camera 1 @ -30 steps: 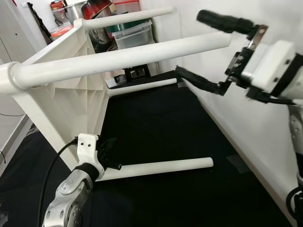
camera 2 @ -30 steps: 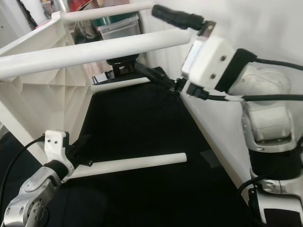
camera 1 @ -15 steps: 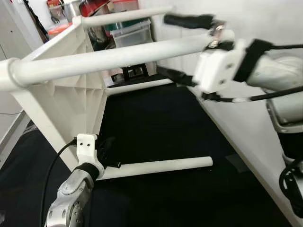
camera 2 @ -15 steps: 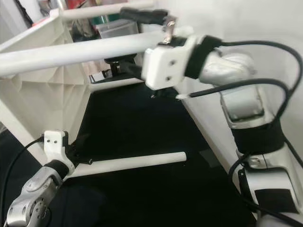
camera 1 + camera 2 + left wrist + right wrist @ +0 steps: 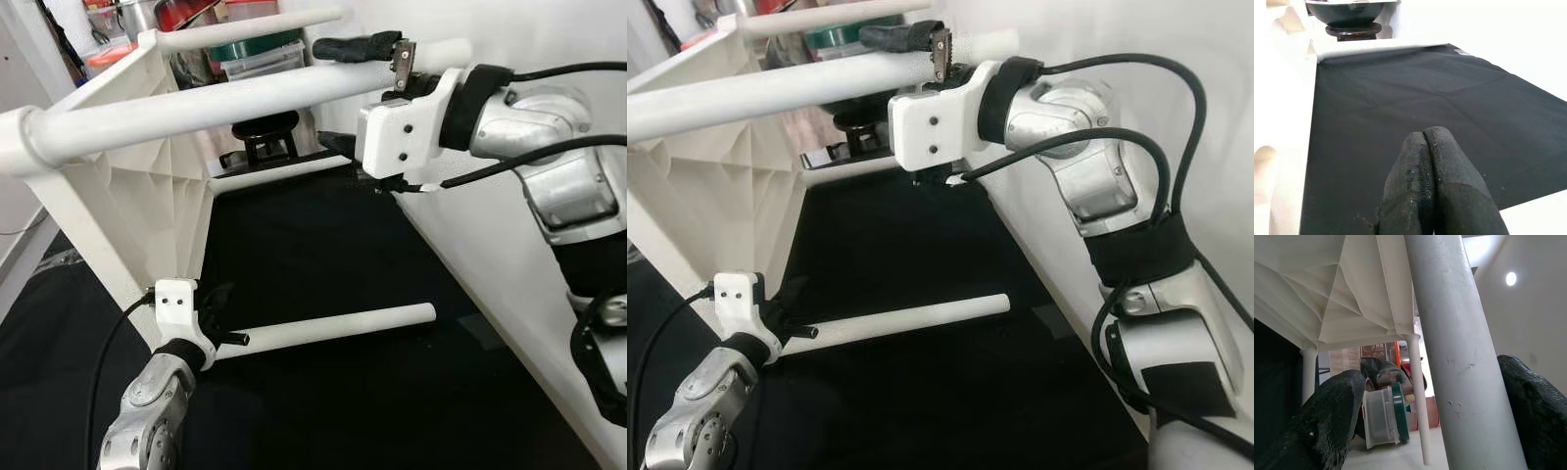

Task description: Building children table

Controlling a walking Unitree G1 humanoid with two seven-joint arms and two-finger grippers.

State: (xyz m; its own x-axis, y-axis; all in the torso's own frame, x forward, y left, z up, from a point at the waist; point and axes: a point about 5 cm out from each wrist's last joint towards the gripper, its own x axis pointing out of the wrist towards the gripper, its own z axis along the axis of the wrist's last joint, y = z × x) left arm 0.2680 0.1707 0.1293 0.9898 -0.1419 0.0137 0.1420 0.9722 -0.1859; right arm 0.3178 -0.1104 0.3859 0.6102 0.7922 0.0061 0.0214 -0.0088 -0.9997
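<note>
My right gripper grabs the upper near leg by its loose end (image 5: 439,57) next, to turn the built table onto its legs.
A white children's table lies on its side on a black mat (image 5: 333,255), its top panel (image 5: 147,196) upright at my left and its legs pointing right. My right gripper (image 5: 351,96) is open and straddles the upper near leg (image 5: 196,103): one finger above, one below. In the right wrist view that leg (image 5: 1459,357) runs between the two black fingers (image 5: 1322,421). My left gripper (image 5: 217,311) is shut on nothing, low beside the base of the lower near leg (image 5: 333,326). In the left wrist view its fingertips (image 5: 1423,142) are pressed together over the mat.
A white wall (image 5: 549,323) runs close along the right side of the mat. Behind the table stand a black stool (image 5: 263,132), plastic storage boxes (image 5: 265,59) and pots. The table's two far legs (image 5: 245,29) also stick out to the right.
My right gripper has swung left from beside the wall to the upper near leg and now has a finger on each side of it. The left arm has stayed put.
</note>
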